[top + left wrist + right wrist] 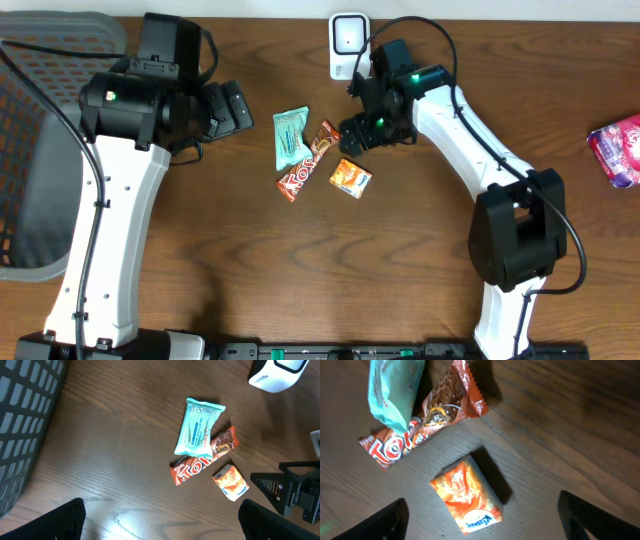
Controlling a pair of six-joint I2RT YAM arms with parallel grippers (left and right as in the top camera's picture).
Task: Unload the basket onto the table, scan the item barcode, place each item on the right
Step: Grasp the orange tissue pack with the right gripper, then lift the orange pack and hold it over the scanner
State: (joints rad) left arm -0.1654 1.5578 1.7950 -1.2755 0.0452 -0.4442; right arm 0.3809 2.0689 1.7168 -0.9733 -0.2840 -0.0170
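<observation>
The flat sides of the packet need to stay free to scan the barcode. My right gripper should next pick up the small orange packet (350,178) by its opposite side edges.
A small orange packet (466,495) lies flat on the wooden table, in line with the gap of my right gripper (482,510), which is open; neither finger touches it. In the overhead view this orange packet (350,178) sits just in front of the right gripper (357,133). The white barcode scanner (347,42) stands at the table's far edge, behind the right arm. My left gripper (162,512) is open and empty over bare wood, left of the packets; overhead, the left gripper (232,108) is left of them too.
A teal packet (290,136) and a red-brown candy bar (308,162) lie touching, just left of the orange packet. A grey mesh basket (40,150) fills the left edge. A pink packet (620,148) lies at the far right edge.
</observation>
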